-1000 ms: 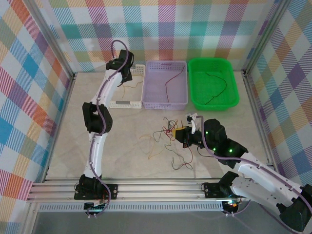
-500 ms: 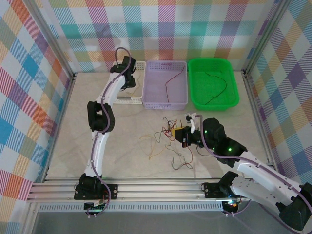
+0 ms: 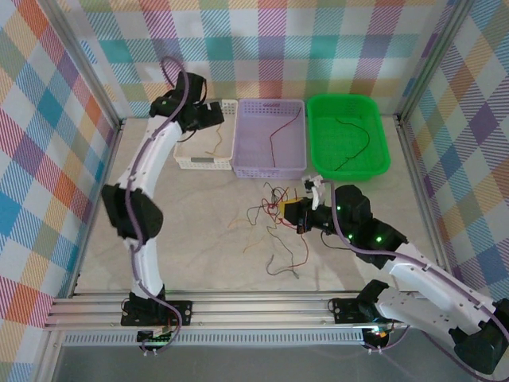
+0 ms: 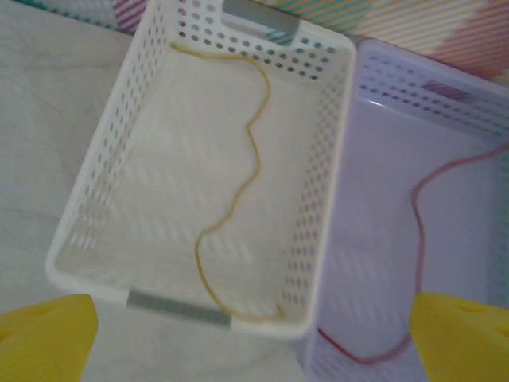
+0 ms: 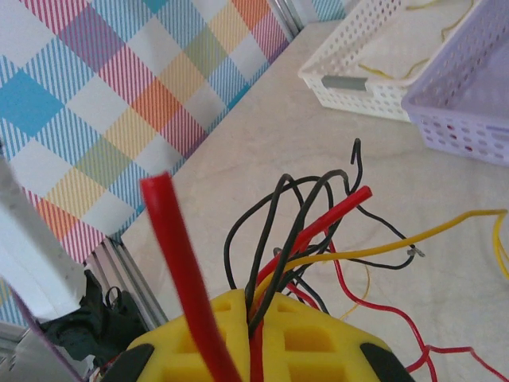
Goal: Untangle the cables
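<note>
Next, my left gripper will grip a black cable near its loose end [image 3: 250,217], leaving my right gripper to untangle the other cables.
The cables [image 3: 270,216] lie as a tangle of red, black and yellow-orange wires on the table's middle. My right gripper [image 3: 297,215] is shut on one end of that bunch. In the right wrist view its yellow fingers [image 5: 318,342] pinch several red, black and yellow strands [image 5: 318,215] that fan out above the table. My left gripper [image 3: 210,114] hangs open over the white basket [image 3: 203,165]. Its two yellow fingertips [image 4: 48,338] stand far apart with nothing between them. One yellow cable [image 4: 256,163] lies curled on the floor of the white basket [image 4: 334,159].
A lilac basket [image 3: 258,155] beside the white one holds a red cable [image 3: 274,137]. A green basket [image 3: 350,99] at the back right holds a black cable [image 3: 358,145]. Aluminium frame rails and plaid walls enclose the table. Loose strands [image 3: 288,267] trail toward the front.
My left gripper has opened and the yellow cable now lies in the white basket; the left arm has swung left and back. The right gripper shifted the tangle slightly up and left.
</note>
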`<state>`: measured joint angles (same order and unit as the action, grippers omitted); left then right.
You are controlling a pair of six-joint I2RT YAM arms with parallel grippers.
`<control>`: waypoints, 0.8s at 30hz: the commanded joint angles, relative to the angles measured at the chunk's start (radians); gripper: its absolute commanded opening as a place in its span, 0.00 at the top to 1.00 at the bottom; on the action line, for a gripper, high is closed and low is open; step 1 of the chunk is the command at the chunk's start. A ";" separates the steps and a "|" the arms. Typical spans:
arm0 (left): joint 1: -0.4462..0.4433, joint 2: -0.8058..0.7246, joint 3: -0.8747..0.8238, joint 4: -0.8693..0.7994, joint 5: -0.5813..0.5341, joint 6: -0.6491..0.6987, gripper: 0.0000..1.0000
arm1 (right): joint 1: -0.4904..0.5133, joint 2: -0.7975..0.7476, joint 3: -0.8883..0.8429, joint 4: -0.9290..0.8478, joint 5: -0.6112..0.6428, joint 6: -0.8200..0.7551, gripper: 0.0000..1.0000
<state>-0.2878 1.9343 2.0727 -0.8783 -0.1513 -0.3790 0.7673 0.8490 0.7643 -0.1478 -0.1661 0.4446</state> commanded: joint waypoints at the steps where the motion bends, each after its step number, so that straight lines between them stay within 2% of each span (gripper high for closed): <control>1: -0.032 -0.220 -0.286 0.159 0.107 -0.092 0.00 | 0.003 0.030 0.071 -0.020 0.005 -0.043 1.00; 3: -0.056 -0.355 -0.481 0.258 0.157 -0.149 0.00 | 0.000 0.054 0.097 -0.026 -0.007 -0.046 1.00; 7: -0.135 -0.655 -0.909 0.571 0.289 -0.273 0.00 | -0.014 0.099 0.142 -0.030 -0.050 -0.045 1.00; 10: -0.217 -0.814 -1.108 0.760 0.369 -0.309 0.04 | -0.048 0.136 0.164 -0.032 -0.097 -0.028 1.00; 15: -0.348 -0.918 -1.280 0.915 0.401 -0.347 0.06 | -0.079 0.167 0.170 0.025 -0.205 -0.001 1.00; 24: -0.404 -0.966 -1.431 1.022 0.426 -0.344 0.10 | -0.079 0.153 0.165 0.047 -0.274 0.017 1.00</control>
<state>-0.6697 0.9852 0.6666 0.0528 0.2443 -0.7177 0.6884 1.0203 0.9031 -0.1421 -0.3931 0.4541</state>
